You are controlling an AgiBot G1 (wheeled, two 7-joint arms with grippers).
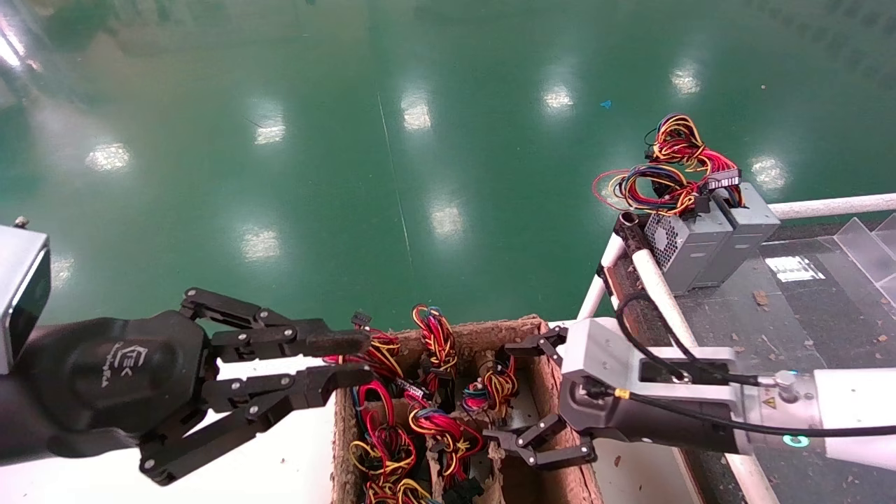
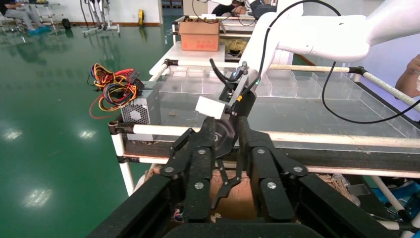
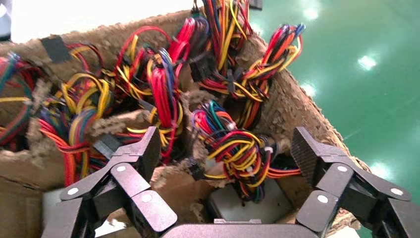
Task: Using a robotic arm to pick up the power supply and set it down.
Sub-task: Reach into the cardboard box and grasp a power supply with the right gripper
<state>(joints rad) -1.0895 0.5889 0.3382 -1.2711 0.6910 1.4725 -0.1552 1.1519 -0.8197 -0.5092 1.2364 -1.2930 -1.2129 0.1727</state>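
The box's cardboard sides close in around the power supply's metal body, so I should next grab its tied wire bundle on top [image 1: 499, 385] with my right gripper to pick up the power supply.
The power supply [image 3: 250, 204] stands in a compartment of a torn cardboard box [image 1: 483, 327]. Only its grey metal end shows, under a tight bundle of red, yellow, orange and blue wires [image 3: 237, 148]. My right gripper [image 3: 227, 148] hangs open just above it, with one finger on each side of that bundle and nothing gripped. In the head view the right gripper [image 1: 528, 395] reaches in from the right over the box's right compartments, above the same bundle [image 1: 493, 385]. My left gripper [image 1: 346, 358] hovers at the box's left rim, narrowly open and empty.
Several other wire bundles [image 1: 399, 434] fill the neighbouring compartments. Two grey supplies, the nearer with a vent face [image 1: 693, 245], stand on the dark table [image 1: 805, 308] at the right behind a white rail [image 1: 651, 280]. Beyond the box is green floor.
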